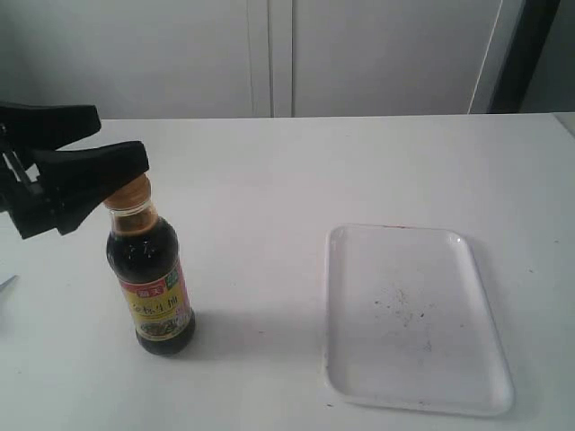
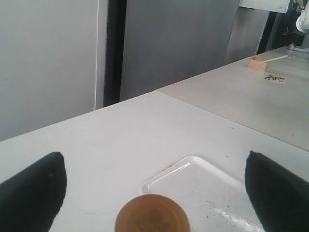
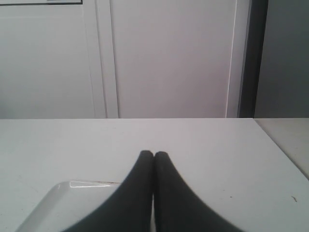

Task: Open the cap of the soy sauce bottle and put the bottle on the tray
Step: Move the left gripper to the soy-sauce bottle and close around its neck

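The soy sauce bottle's copper cap (image 1: 128,191) stays free as my left gripper grabs its body (image 1: 146,260) next.
The soy sauce bottle (image 1: 153,278) stands upright on the white table, left of the tray (image 1: 413,359) and apart from it. It holds dark liquid and carries a red-and-yellow label. Its copper cap (image 1: 133,192) sits down flat on the neck; the left wrist view shows the cap's round top (image 2: 152,216). My left gripper (image 1: 121,136) is open at cap height, its black fingers (image 2: 34,191) spread wide on either side of the cap without touching it. My right gripper (image 3: 154,155) is shut on nothing, held back from the tray (image 3: 53,203); the exterior view does not show it.
White cabinet doors (image 1: 269,54) stand behind the table's far edge. In the left wrist view a second table surface carries a small wooden box (image 2: 258,63) and some crumbs. The tray (image 2: 212,186) has dark specks on its floor.
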{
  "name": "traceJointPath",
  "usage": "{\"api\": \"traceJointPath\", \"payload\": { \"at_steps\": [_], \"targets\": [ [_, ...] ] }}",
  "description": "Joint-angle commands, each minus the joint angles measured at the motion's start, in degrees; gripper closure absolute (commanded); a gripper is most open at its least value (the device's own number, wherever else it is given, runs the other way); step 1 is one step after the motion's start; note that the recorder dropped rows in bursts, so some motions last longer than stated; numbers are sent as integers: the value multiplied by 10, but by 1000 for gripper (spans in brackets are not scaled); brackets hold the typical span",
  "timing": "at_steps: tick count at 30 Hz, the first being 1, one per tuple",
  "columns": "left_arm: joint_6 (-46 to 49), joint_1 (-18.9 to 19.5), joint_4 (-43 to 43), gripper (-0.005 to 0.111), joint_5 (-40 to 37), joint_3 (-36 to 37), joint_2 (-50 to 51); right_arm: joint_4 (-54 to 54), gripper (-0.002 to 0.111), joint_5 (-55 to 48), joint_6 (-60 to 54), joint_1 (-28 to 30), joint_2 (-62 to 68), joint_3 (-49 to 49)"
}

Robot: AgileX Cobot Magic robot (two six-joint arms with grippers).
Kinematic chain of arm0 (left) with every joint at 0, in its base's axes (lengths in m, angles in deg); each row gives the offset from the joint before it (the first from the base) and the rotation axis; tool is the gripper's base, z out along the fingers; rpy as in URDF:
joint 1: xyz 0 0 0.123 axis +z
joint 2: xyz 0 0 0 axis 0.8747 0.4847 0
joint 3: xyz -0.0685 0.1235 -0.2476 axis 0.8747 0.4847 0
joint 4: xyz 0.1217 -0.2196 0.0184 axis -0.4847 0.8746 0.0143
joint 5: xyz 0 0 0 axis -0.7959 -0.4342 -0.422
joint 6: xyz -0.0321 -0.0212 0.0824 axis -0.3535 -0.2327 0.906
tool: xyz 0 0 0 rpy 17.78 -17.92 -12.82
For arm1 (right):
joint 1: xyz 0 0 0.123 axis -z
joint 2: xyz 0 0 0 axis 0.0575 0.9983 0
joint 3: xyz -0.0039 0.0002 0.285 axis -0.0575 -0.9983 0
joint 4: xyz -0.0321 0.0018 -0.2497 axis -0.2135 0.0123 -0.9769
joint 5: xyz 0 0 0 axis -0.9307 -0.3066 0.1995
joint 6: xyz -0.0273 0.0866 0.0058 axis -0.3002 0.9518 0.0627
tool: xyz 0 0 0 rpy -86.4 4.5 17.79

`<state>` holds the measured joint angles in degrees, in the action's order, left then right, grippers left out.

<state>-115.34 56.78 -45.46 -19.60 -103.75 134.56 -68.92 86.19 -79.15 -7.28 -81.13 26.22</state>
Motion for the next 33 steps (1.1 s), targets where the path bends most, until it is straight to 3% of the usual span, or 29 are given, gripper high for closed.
{"api": "traceJointPath", "payload": {
  "at_steps": [1,6,18,33],
  "targets": [
    [26,-33,1,2,7,-3,17,-6,108,2,1,0,-3,-3],
    [43,-52,10,2,7,-3,32,-6,108,1,1,0,-3,-3],
    [71,-52,10,2,7,0,86,-6,108,1,1,0,-3,-3],
    [206,-52,49,2,7,67,137,-6,108,0,1,0,-3,-3]
  ]
}}
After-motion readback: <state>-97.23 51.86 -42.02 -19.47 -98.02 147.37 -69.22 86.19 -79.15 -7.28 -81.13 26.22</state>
